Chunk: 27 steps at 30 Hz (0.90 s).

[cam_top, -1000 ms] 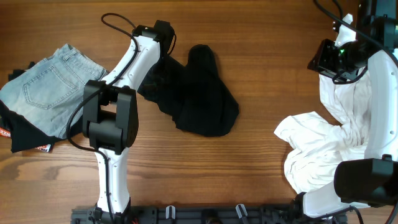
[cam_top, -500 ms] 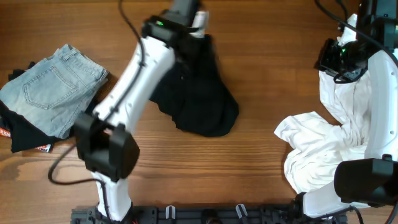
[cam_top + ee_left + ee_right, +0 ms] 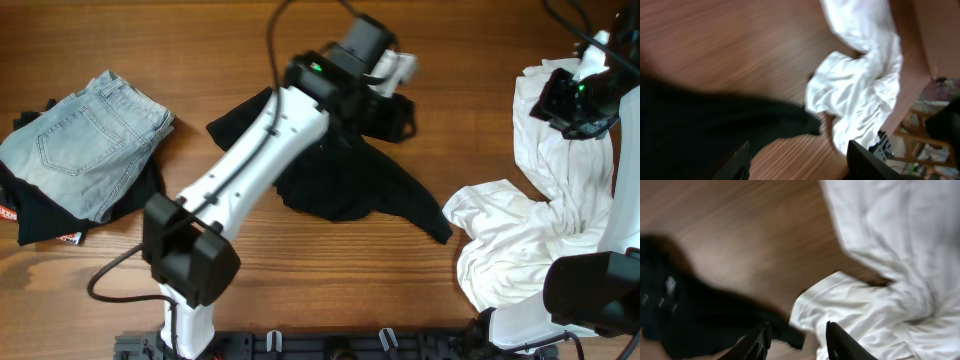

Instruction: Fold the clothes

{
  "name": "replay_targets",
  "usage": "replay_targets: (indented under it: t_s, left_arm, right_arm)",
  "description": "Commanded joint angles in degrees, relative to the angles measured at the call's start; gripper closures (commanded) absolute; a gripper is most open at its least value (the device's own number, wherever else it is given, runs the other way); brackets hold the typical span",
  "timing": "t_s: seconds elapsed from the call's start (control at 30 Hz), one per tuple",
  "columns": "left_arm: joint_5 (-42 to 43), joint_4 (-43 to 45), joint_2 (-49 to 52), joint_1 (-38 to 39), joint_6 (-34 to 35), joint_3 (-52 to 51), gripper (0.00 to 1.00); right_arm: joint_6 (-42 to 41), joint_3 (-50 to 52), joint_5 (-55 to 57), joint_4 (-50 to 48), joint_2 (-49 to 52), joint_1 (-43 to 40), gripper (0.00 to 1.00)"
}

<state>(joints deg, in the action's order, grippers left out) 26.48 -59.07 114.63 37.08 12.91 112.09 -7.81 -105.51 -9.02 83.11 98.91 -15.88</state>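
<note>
My right gripper grips the black garment's tip nearest the white garment next, to stretch the black garment (image 3: 340, 180) flat for folding.
A black garment (image 3: 340, 180) lies spread on the wood, one tip reaching toward the white garment (image 3: 530, 230) at the right. My left gripper (image 3: 403, 68) hovers over the black garment's far right corner (image 3: 392, 115). In the left wrist view its jaws stand open (image 3: 802, 162) with only wood between them, black cloth (image 3: 700, 125) to the left and white cloth (image 3: 860, 85) beyond. My right gripper (image 3: 575, 95) sits over the white garment's upper part. Its jaws (image 3: 797, 340) are open above the black tip (image 3: 790, 335) and white folds (image 3: 880, 280).
Folded light-blue jeans (image 3: 85, 140) lie on a dark cloth (image 3: 50, 215) at the far left. The left arm (image 3: 260, 170) stretches diagonally over the table's middle. The white garment fills the right edge, down to the right arm's base (image 3: 590, 300).
My left arm has swung right and nearer, dragging the black garment's edge with it, then opened its jaws. The black cloth now spreads wider. The white garment's top has come into view as my right arm moved right.
</note>
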Motion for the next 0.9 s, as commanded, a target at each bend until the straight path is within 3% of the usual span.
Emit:
replay_targets:
  t_s: [0.0,0.13,0.3,0.5,0.7,0.87]
  left_arm:
    - [-3.93,-8.61,-2.25,-6.25,-0.46,0.00,0.38]
    - [-13.68,-17.14,-2.25,-12.70,1.09,0.00,0.32]
    - [-13.70,-18.84,-2.12,-20.22,2.34,-0.81,0.28]
    - [-13.70,-18.10,-2.12,-21.57,2.34,-4.46,0.28]
    - [-13.70,-17.22,-2.10,-21.55,2.36,-4.85,0.28]
    - [-13.70,-16.87,-2.10,-21.55,2.36,-4.85,0.28]
  right_arm:
    - [8.31,1.33,-8.44,2.58,0.52,3.04,0.57]
    - [7.61,10.08,-9.51,1.05,0.52,8.72,0.53]
    - [1.51,28.98,-9.46,-10.62,0.52,17.44,0.46]
    - [-2.95,44.85,-9.25,-22.53,0.52,19.78,0.45]
    - [-11.26,51.43,0.59,-30.05,0.52,20.33,0.44]
    - [-10.12,55.43,1.33,-35.08,0.52,20.57,0.43]
